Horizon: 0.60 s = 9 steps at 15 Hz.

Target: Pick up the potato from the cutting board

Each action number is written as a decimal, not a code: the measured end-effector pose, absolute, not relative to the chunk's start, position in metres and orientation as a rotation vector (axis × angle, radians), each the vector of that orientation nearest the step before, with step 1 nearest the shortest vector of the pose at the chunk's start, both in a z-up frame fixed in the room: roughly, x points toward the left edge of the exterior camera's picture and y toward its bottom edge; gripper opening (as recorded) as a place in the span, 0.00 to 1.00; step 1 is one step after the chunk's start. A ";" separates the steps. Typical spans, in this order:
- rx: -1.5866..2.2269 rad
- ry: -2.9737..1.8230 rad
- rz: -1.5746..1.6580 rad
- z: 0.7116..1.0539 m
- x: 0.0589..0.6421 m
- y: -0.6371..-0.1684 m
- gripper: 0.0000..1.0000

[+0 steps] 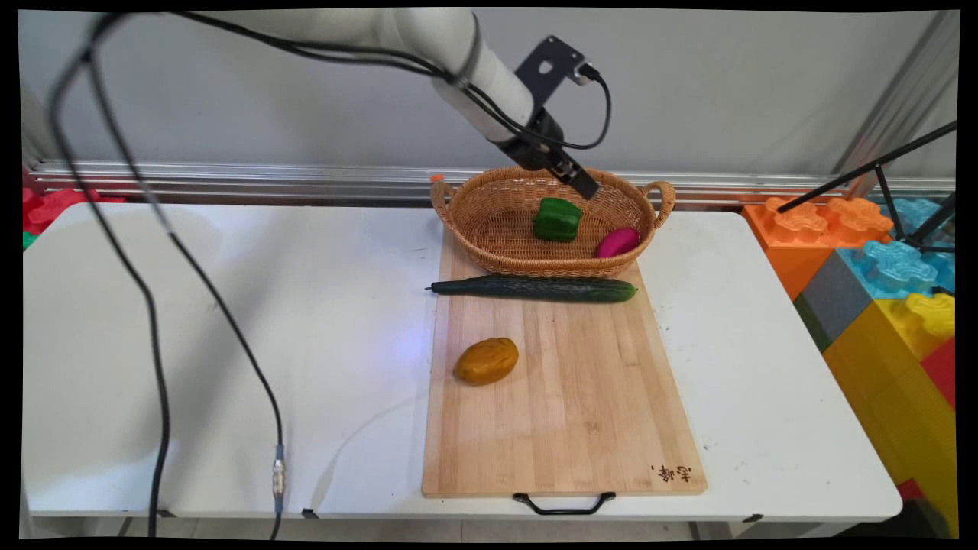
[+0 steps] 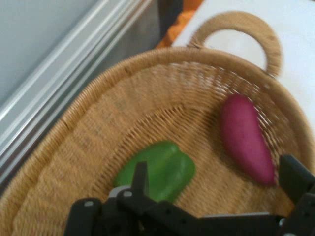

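Note:
My gripper grabs the yellow-brown potato by its rounded sides next, to add the potato to the vegetables in the wicker basket (image 1: 489,221).
My black gripper (image 1: 584,184) hangs over the back rim of a woven wicker basket (image 1: 489,221), open and holding nothing. In the hand view the gripper (image 2: 216,169) has its two fingers (image 2: 141,178) spread wide above the basket floor (image 2: 98,128). A green bell pepper (image 1: 556,219) lies in the middle of the basket, just below the gripper. The pepper (image 2: 165,169) sits behind the left finger in the hand view. A magenta sweet potato (image 1: 617,242) rests against the basket's right wall; the same sweet potato (image 2: 246,140) lies toward the right finger.
The basket stands on the far end of a wooden cutting board (image 1: 565,412). A long cucumber (image 1: 535,288) lies across the board just in front of the basket. A yellow-brown potato (image 1: 487,360) sits further forward. Big coloured blocks (image 1: 886,260) stand right of the table.

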<state>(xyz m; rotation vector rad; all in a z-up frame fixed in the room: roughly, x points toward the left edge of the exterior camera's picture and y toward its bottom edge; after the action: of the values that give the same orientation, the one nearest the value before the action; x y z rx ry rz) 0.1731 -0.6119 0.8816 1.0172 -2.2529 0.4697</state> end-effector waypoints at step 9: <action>0.871 -2.409 0.260 0.916 0.224 -0.525 1.00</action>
<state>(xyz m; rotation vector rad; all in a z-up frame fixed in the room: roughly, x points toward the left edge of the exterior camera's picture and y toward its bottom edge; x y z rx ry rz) 0.2242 -0.5249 0.9161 0.8712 -2.4086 0.2603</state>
